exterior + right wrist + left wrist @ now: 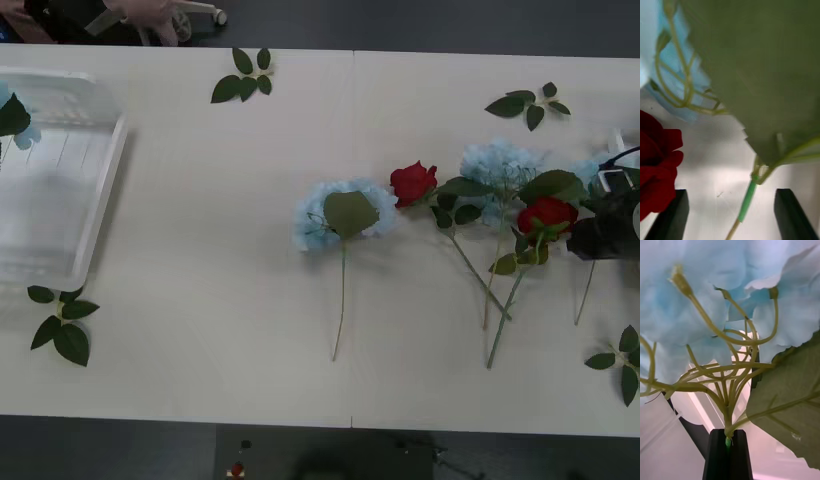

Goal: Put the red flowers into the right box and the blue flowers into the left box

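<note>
The flower's top is crowded by soft petals and a broad leaf [764, 80], so my right gripper should pick up the flower by its bare green stem [747, 202] next.
My left gripper [729, 435] is shut on the thin stem of a blue flower [715, 288], which hangs over the slotted white left box [105, 195]; that bloom and its leaf [12, 115] show at the table's far left. My right gripper [733, 197] is open low over the table at the far right [600, 235]. A green stem [747, 198] lies between its black fingers [677, 210], under a large leaf [763, 75], with a red flower [657, 161] beside it. Two red flowers [413, 183] [546, 213] and blue flowers [340, 215] [500, 165] lie on the table. The right box is out of view.
Loose green leaf sprigs lie at the back centre [243, 77], back right [527, 103], front left [60, 325] and front right [620, 365]. Stems of the flowers [340, 300] reach toward the table's front edge.
</note>
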Robot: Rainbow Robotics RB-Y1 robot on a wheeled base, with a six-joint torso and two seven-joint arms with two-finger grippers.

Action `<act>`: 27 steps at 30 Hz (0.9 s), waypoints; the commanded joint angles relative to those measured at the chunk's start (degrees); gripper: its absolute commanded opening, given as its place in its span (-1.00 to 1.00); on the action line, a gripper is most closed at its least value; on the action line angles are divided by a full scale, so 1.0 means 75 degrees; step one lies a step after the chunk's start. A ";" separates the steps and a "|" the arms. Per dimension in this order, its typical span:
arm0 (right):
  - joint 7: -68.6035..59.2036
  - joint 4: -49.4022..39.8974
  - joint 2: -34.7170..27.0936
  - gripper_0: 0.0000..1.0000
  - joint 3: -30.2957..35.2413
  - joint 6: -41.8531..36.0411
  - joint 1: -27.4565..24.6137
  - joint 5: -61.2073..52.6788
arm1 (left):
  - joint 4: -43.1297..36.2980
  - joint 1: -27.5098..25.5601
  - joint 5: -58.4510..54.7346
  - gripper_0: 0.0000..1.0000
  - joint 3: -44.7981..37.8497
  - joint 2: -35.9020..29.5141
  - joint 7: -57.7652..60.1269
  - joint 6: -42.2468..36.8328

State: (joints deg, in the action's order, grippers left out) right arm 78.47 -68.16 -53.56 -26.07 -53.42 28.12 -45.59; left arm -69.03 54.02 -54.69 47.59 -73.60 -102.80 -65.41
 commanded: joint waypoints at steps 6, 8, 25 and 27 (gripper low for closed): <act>-0.0151 0.0592 -0.0031 -0.79 -0.0766 0.0337 0.0692 -0.0190 | -0.0019 -0.0066 -0.0783 0.56 -0.0076 -0.0006 -0.0180 0.0506; -0.0139 0.0592 -0.0066 -0.93 -0.0766 0.0337 0.0727 -0.0272 | -0.0500 -0.0066 -0.1966 0.57 -0.0240 -0.0206 -0.0473 0.0495; 0.1830 -0.1166 -0.1835 -1.00 0.0523 0.0396 0.0188 -0.3554 | -0.0945 -0.1062 -0.5177 1.00 -0.2127 0.2560 -0.0274 0.1702; 0.2252 -0.1412 -0.1859 -1.00 0.1191 0.0243 -0.0164 -0.3929 | -0.1062 -0.1531 -0.4884 1.00 -0.2525 0.2958 -0.0590 0.2018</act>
State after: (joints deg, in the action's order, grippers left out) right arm 90.37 -76.32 -66.11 -25.14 -50.50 30.40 -72.75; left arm -74.88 48.17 -93.22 34.15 -53.83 -104.53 -52.23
